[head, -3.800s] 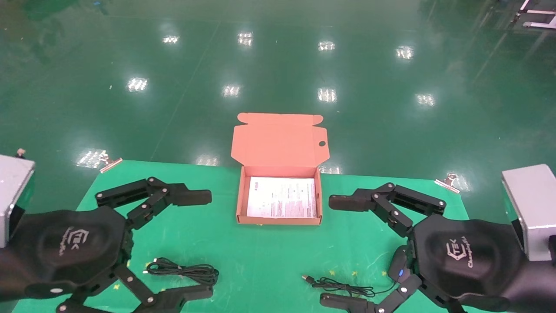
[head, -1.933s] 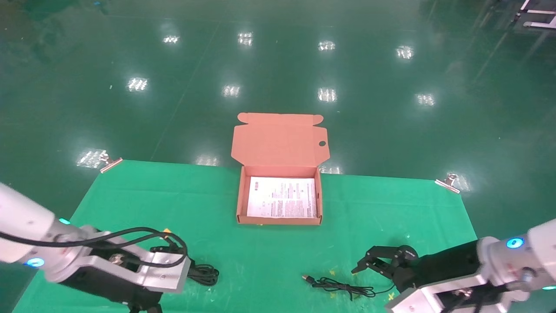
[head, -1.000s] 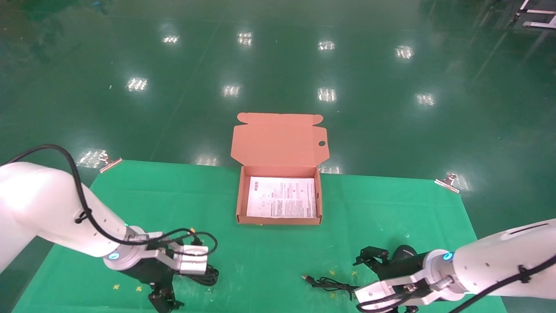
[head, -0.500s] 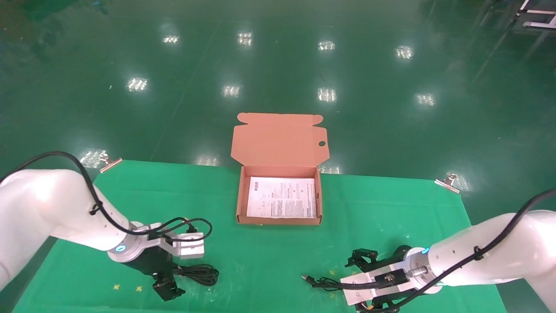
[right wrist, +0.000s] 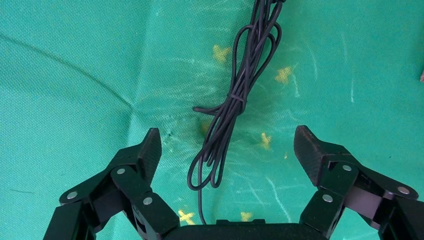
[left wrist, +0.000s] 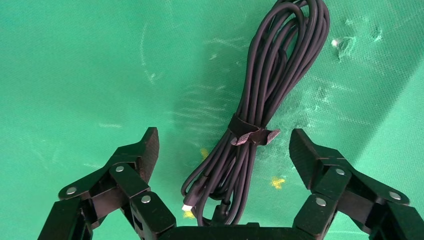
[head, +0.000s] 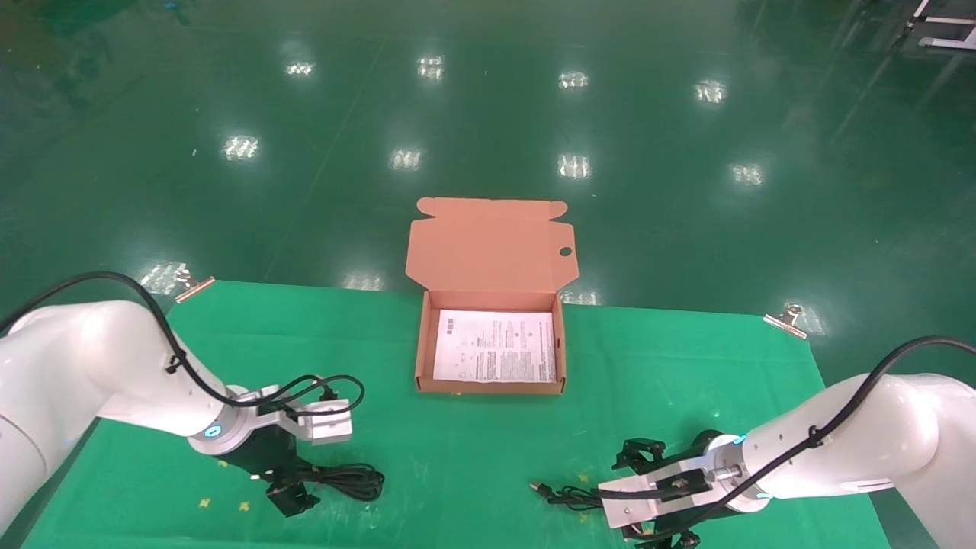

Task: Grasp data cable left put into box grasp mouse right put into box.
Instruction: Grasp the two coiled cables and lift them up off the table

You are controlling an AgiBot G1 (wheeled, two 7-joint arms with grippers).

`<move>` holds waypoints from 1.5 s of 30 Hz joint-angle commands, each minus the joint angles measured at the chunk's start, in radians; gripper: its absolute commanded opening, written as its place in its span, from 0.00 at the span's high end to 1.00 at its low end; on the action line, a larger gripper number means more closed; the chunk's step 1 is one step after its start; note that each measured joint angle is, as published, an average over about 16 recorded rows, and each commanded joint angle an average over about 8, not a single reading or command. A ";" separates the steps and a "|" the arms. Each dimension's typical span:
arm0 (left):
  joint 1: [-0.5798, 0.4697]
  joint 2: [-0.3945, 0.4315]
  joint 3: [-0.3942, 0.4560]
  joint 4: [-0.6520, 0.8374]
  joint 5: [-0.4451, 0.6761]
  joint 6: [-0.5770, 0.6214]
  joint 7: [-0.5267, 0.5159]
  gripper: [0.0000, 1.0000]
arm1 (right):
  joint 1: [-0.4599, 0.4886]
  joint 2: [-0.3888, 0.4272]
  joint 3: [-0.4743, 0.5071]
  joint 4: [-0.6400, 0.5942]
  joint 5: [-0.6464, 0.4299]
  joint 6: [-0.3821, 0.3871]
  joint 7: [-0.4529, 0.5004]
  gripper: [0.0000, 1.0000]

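The robot's right gripper should close on the mouse's cord now, as both of its fingers reach the mat on either side of the cord's looped end [right wrist: 222, 135].
The black data cable [head: 347, 481] lies as a tied bundle on the green mat at the front left. My left gripper [head: 291, 492] is low at its left end and open. In the left wrist view, the data cable [left wrist: 265, 95] runs between the spread fingers of the left gripper [left wrist: 225, 147], untouched. My right gripper [head: 633, 499] is open at the front right, over the mouse's thin cord [head: 568, 497]. In the right wrist view, the cord [right wrist: 235, 100] lies between the fingers of the right gripper [right wrist: 227, 142]. The mouse body is hidden under my right wrist. The salmon box [head: 422, 358] stands open at mid-table.
A white printed sheet [head: 494, 345] lies in the box, and the lid [head: 488, 244] stands up at its far side. Metal clips [head: 785, 320] hold the mat's far corners. Beyond the mat's far edge is glossy green floor. Yellow cross marks dot the mat near both grippers.
Both arms have swung down from near the head camera to the mat. The left gripper now straddles the data cable and the right gripper straddles the mouse cord. Both have stayed open.
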 commanded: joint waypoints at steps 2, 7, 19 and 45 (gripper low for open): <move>-0.001 0.003 0.000 0.012 0.000 -0.005 0.002 1.00 | 0.001 -0.002 0.000 -0.007 0.001 0.002 -0.004 1.00; -0.001 0.001 0.000 0.003 0.000 -0.002 0.000 1.00 | 0.001 0.000 0.001 -0.001 0.002 0.001 -0.001 1.00; 0.000 -0.003 0.000 -0.009 -0.001 0.004 -0.001 1.00 | 0.000 0.002 0.001 0.006 0.001 -0.002 0.002 1.00; 0.001 -0.005 0.000 -0.015 -0.001 0.006 -0.003 1.00 | -0.001 0.004 0.001 0.010 0.001 -0.003 0.003 1.00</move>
